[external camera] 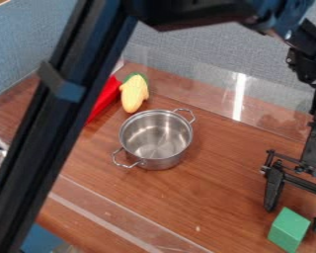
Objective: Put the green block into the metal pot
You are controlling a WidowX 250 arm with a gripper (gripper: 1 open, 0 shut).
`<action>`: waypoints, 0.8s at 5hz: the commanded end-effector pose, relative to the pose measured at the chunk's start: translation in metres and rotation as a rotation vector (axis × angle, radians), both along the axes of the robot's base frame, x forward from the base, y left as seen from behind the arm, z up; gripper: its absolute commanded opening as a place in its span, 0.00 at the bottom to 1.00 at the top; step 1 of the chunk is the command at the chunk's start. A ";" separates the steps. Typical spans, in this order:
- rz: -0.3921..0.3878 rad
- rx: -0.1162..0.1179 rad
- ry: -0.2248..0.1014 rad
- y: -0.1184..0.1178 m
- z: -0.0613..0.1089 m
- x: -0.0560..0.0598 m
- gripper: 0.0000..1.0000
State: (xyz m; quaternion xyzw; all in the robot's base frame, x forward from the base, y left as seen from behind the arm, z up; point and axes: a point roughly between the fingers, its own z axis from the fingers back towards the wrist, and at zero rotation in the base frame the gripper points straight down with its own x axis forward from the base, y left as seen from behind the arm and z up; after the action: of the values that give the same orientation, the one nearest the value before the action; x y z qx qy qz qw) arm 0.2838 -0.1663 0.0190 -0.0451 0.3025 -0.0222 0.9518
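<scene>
My gripper picks up the green block (290, 228) by its opposite sides next, to put it into the metal pot (155, 138).
The green block (290, 228) lies on the wooden table near the bottom right corner. Just above it stands my gripper (295, 194), open; its left black finger (272, 188) reaches down beside the block and the right finger is cut off by the frame edge. Nothing is between the fingers. The metal pot (155, 138), shiny and empty with two small handles, sits in the middle of the table, well to the left of the gripper.
A red pepper-like object (104, 99) and a yellow one (134, 92) lie behind the pot on the left. A large dark arm link (68, 109) crosses the left foreground. A clear panel stands at the table's back edge (240, 94).
</scene>
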 end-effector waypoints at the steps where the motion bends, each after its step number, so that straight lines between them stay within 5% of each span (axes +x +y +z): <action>1: 0.014 -0.028 -0.029 -0.010 0.012 0.006 1.00; 4: 0.034 -0.015 0.001 -0.005 0.011 0.004 1.00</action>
State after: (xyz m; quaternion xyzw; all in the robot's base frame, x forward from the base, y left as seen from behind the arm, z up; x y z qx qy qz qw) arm 0.2819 -0.1648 0.0192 -0.0458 0.3208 -0.0087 0.9460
